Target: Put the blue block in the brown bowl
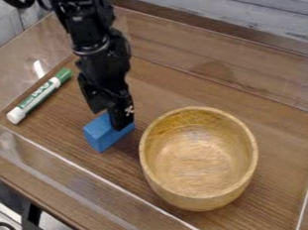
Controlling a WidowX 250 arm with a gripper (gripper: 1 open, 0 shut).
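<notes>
My gripper grabs the blue block by its top [108, 123] next, to put the block in the brown bowl [200, 156].
The blue block [104, 136] lies on the wooden table, just left of the brown bowl [200, 156]. My gripper [106, 108] hangs from the black arm, pointing straight down right over the block. Its fingers stand open, one at each side of the block's top, and nothing is gripped between them. The gripper hides the block's upper far part. The bowl's hollow holds nothing.
A green-and-white marker [40, 92] lies at the left of the table. A clear raised edge [69, 189] runs along the table's front and left. A dark metal frame shows below the front edge.
</notes>
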